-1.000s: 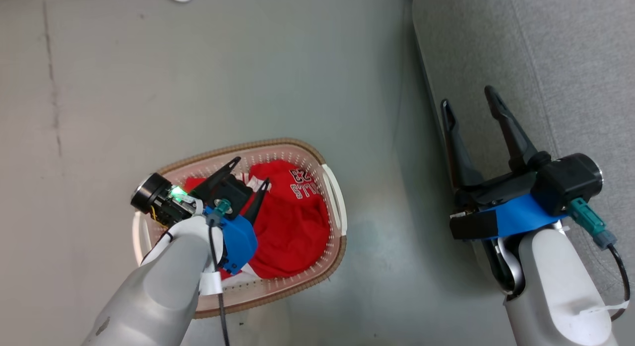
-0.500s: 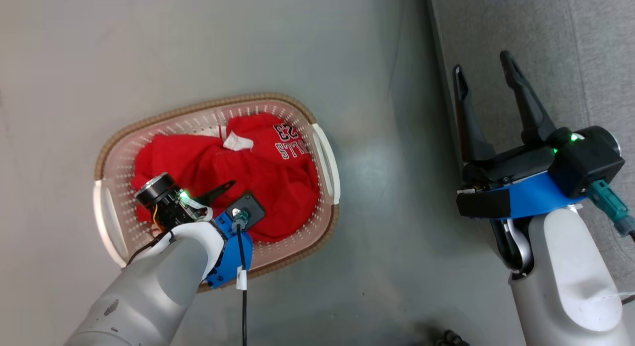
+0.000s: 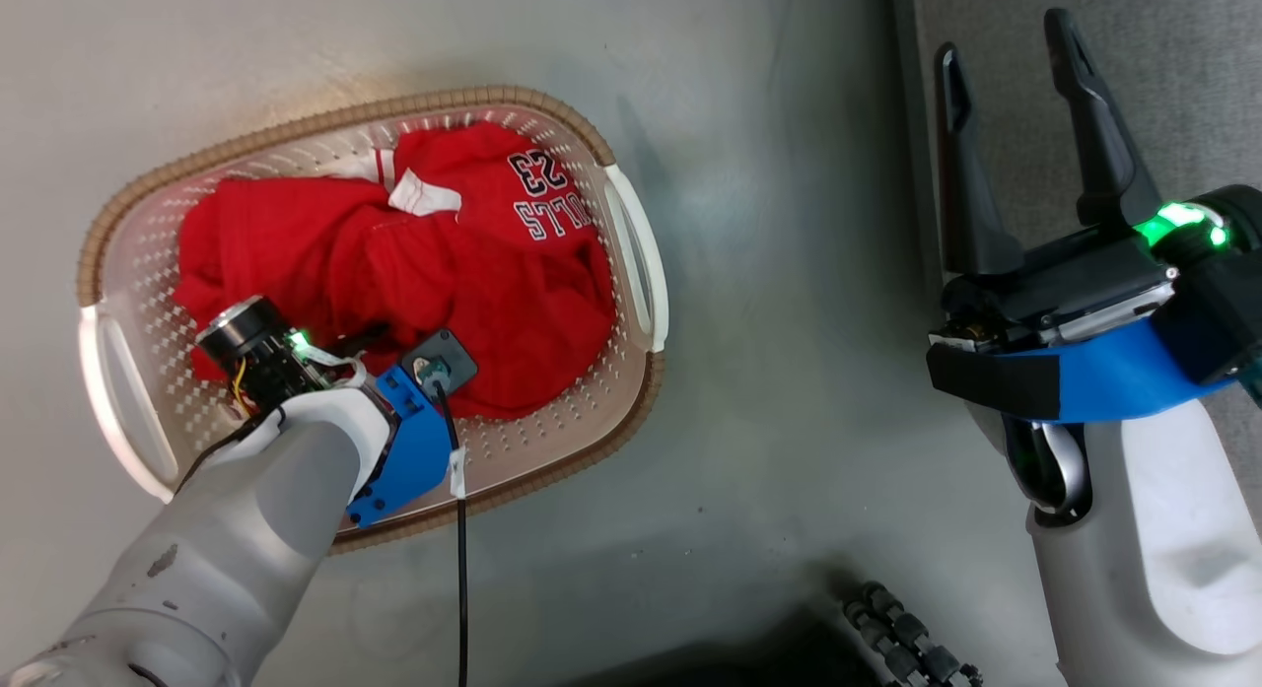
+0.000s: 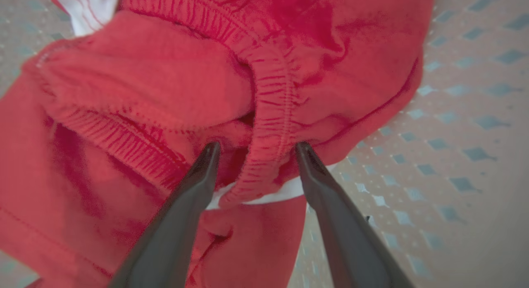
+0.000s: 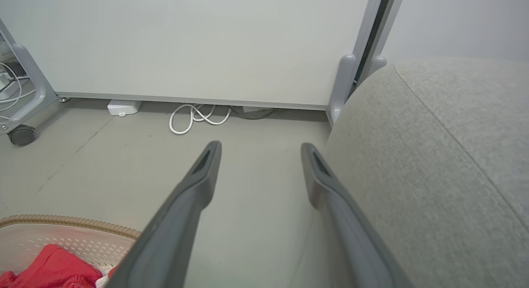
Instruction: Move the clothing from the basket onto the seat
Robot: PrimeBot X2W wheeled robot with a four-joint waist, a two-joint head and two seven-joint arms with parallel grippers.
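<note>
The left gripper should grab the red clothing by its ribbed hem (image 4: 268, 151) next. The hem's gathered fold stands up while the cloth (image 4: 153, 72) around it lies slack.
The cream basket (image 3: 325, 120) with a brown braided rim stands on the floor, holding the red clothing (image 3: 394, 243); a jersey with black numbers (image 3: 537, 174) and a white tag (image 3: 424, 196) lie on top. My left arm (image 3: 246, 490) reaches down into the basket. In the left wrist view my left gripper (image 4: 257, 149) is open, its fingertips (image 4: 213, 149) pressed against the clothing (image 4: 144, 94) on either side of a ribbed red hem fold. My right gripper (image 3: 1004, 38) hangs open and empty over the edge of the grey seat (image 3: 1163, 76). The right wrist view has this gripper (image 5: 260, 149) beside the seat (image 5: 434, 155).
Grey floor (image 3: 789, 372) lies between basket and seat. A black ribbed hose (image 3: 907, 638) shows at the bottom edge. In the right wrist view a pale partition panel (image 5: 186, 44), a white cable coil (image 5: 194, 118) and a caster (image 5: 20, 135) stand beyond the basket (image 5: 62, 234).
The head camera has shifted, so the basket sits higher and further left in the picture. My left gripper has gone down into the clothing, its fingers now under the wrist. The right gripper stays open.
</note>
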